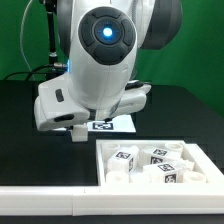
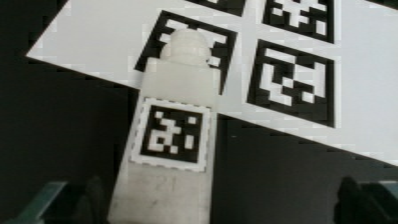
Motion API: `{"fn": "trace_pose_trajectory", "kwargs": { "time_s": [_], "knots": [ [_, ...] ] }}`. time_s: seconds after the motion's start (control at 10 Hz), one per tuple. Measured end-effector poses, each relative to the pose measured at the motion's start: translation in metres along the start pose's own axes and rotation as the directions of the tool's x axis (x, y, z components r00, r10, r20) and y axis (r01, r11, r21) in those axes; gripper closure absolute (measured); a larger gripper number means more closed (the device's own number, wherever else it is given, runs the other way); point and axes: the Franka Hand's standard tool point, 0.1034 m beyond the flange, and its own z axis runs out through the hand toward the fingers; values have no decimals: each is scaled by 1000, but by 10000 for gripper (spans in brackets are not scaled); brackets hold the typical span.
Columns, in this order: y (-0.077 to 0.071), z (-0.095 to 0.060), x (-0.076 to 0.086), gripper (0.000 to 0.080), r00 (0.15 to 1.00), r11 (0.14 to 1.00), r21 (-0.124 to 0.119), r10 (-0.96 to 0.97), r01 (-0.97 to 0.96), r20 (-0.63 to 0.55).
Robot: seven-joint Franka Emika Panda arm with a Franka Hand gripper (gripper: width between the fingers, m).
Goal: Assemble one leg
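Observation:
Next, my gripper takes hold of the leg by its wide block end. That keeps the leg's tapered end free for assembly.
In the wrist view the leg, a white oblong block with a black-and-white tag on its face, lies lengthwise on the dark table. Its tapered far end rests over the edge of the marker board. My gripper is open. Its dark fingertips stand wide apart on either side of the leg's near end, and the leg lies closer to one finger without touching either. In the exterior view the arm's body hides most of the gripper and the leg.
The marker board lies just behind the gripper. A large white walled tray at the exterior view's lower right holds several more tagged white parts. A white bar runs along the front edge. A green backdrop stands behind.

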Motion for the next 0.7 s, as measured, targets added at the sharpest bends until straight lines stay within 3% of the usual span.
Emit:
{"fn": "trace_pose_trajectory", "kwargs": {
  "time_s": [0.3, 0.4, 0.5, 0.7],
  "knots": [
    [10, 2, -1, 150, 996, 996, -23, 84, -84, 6],
    [15, 8, 2, 150, 995, 995, -1, 104, -104, 1],
    [14, 11, 3, 150, 992, 991, 51, 123, -123, 4],
    [10, 10, 5, 150, 994, 992, 50, 114, -114, 2]
  ]
}}
